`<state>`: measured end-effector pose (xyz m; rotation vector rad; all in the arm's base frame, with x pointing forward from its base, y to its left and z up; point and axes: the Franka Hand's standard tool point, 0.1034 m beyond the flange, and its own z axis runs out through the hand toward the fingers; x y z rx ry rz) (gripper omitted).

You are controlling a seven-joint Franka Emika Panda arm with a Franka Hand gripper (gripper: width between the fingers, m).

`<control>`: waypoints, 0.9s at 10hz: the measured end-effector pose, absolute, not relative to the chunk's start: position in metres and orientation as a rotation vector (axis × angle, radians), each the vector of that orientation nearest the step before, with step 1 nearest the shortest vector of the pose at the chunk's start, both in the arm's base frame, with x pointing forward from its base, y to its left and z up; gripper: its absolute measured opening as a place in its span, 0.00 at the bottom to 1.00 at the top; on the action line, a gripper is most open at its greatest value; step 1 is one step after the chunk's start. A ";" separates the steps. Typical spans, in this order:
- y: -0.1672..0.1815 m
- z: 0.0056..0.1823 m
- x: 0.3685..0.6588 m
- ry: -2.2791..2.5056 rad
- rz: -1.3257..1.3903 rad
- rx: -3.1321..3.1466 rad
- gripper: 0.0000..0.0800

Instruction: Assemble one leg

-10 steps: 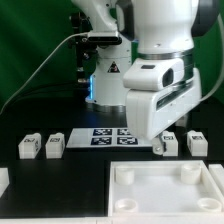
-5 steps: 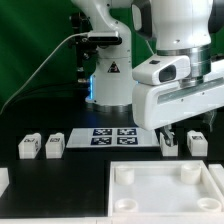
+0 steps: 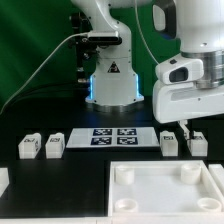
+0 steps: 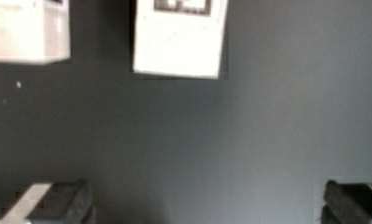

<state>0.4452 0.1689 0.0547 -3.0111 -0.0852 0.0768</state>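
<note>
The robot's gripper should next grab the white leg by its tagged body (image 3: 198, 148) so that it can assemble one leg onto the white square panel.
Four small white legs with tags stand in a row on the black table. Two are at the exterior view's left (image 3: 28, 147) (image 3: 54, 144) and two at its right (image 3: 169, 142) (image 3: 197, 143). My gripper (image 3: 192, 127) hangs just above and behind the two right legs, open and empty. In the wrist view its fingers (image 4: 55, 203) stand wide apart around bare table, with the gripper (image 4: 204, 205) holding nothing. Two legs (image 4: 179, 40) (image 4: 26, 30) show beyond the fingertips, apart from them.
The marker board (image 3: 112, 136) lies flat between the two pairs of legs. A large white square panel with round corner sockets (image 3: 165, 192) lies at the front. A white piece (image 3: 3, 180) sits at the left edge. The robot base (image 3: 112, 75) stands behind.
My gripper has moved toward the exterior view's right and risen a little, from over the marker board's right end to above the two right legs. It stays open.
</note>
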 end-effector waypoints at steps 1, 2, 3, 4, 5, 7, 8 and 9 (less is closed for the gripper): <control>0.168 0.053 0.439 -0.089 0.145 -3.016 0.81; 0.166 0.050 0.426 -0.030 0.351 -3.004 0.81; 0.171 0.049 0.422 0.008 0.569 -2.966 0.81; 0.177 0.049 0.424 0.009 0.720 -2.934 0.81; 0.179 0.048 0.424 0.032 0.846 -2.903 0.81; 0.180 0.050 0.422 0.002 1.098 -2.823 0.81; 0.181 0.048 0.422 -0.003 1.160 -2.794 0.81; 0.182 0.047 0.424 -0.001 1.145 -2.798 0.81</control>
